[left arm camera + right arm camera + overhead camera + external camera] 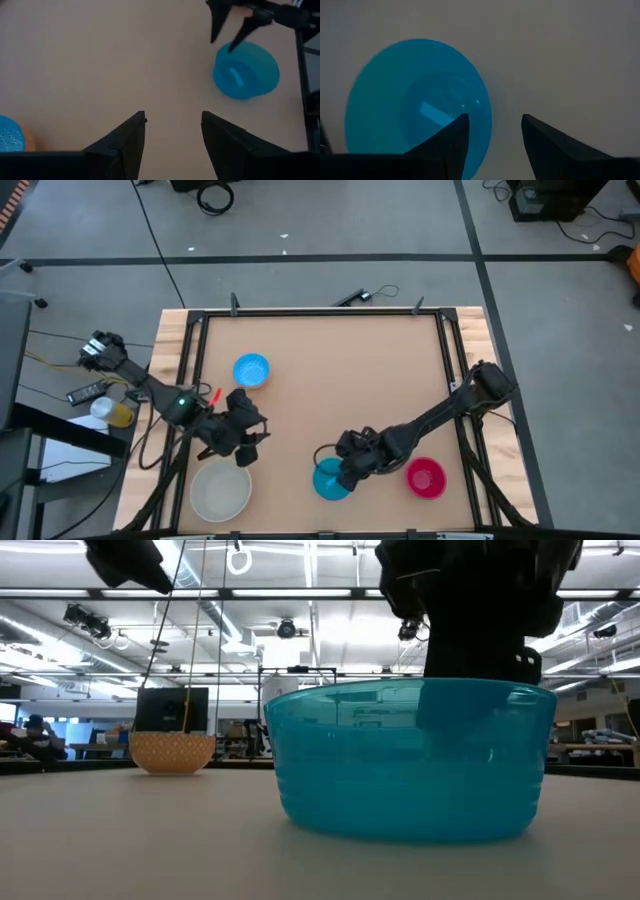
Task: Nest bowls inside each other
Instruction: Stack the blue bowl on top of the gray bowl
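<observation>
My right gripper is going to pick up the teal bowl by its rim [489, 120] next. Then I will put the teal bowl inside the white bowl.
A teal bowl [326, 481] stands upright on its base near the table's front edge. My right gripper [495, 117] is open at its far right rim; one finger is over the inside and one outside. A magenta bowl [425, 478] stands to the right of it. A white-grey bowl [221, 492] stands at the front left, with my open left gripper [245, 452] hanging just beyond it, empty. A light blue bowl [251, 370] sits farther back inside a peach bowl [172, 752]. My right gripper comes slanting down from the table's right with its fingers astride the teal bowl's rim [487, 120]. In the low view a finger [450, 705] shows through the bowl's wall. I cannot tell whether either finger touches the bowl.
A dark metal frame [320, 311] runs round the brown tabletop. The middle and the far right of the tabletop [380, 370] are bare. A yellow cup [116, 413] and cables lie off the table's left side.
</observation>
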Robot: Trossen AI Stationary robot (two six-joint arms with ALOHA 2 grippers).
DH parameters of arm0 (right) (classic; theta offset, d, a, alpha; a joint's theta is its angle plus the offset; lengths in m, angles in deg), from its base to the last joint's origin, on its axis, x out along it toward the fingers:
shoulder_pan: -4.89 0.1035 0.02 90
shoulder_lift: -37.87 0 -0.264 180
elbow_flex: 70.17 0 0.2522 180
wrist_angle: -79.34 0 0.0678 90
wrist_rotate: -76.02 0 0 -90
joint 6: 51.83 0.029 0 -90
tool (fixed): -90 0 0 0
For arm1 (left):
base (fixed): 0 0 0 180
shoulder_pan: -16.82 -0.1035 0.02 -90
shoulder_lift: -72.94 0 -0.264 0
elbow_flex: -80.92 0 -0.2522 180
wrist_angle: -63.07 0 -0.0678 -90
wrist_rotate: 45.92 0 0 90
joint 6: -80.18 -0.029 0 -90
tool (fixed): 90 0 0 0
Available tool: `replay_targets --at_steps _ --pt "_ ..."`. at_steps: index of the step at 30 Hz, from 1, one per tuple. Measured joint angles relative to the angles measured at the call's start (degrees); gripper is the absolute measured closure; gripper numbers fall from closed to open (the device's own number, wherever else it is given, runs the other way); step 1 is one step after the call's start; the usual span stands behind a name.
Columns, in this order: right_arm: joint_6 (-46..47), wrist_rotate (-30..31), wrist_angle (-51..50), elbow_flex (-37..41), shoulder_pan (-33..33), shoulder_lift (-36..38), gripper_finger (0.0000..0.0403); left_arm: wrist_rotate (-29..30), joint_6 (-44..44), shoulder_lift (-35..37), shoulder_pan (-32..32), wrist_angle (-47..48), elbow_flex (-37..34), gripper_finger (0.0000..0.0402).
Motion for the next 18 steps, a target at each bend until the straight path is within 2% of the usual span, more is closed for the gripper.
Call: replay_targets --at_steps 3,8,11,15,16,18 --pt "0.8 -0.6 -3.0 -1.9 0.1 -1.5 0.0213 1.4 1.6 0.0 1.5 1.9 0.0 0.0205" --pt "2.2 -2.1 -1.2 -2.6 0.4 -2.5 0.0226 3.4 5.8 0.0 4.0 6.5 0.0 0.0205" --pt "1.3 -3.9 0.0 -2.6 0.4 -3.7 0.0269 3.8 8.6 0.0 5.5 9.1 0.0 0.0205" --pt "-2.3 -4.7 4.6 -2.6 0.1 -3.8 0.0371 4.9 12.2 0.1 7.3 12.0 0.0 0.0205" --pt "-4.0 -4.9 6.3 -2.6 -0.2 -3.8 0.0385 4.9 13.0 0.2 7.6 12.5 0.0 0.0205" --pt "-6.2 -4.9 7.2 -4.0 -1.1 -3.8 0.0388 4.9 14.6 0.6 8.1 13.9 0.0 0.0205"
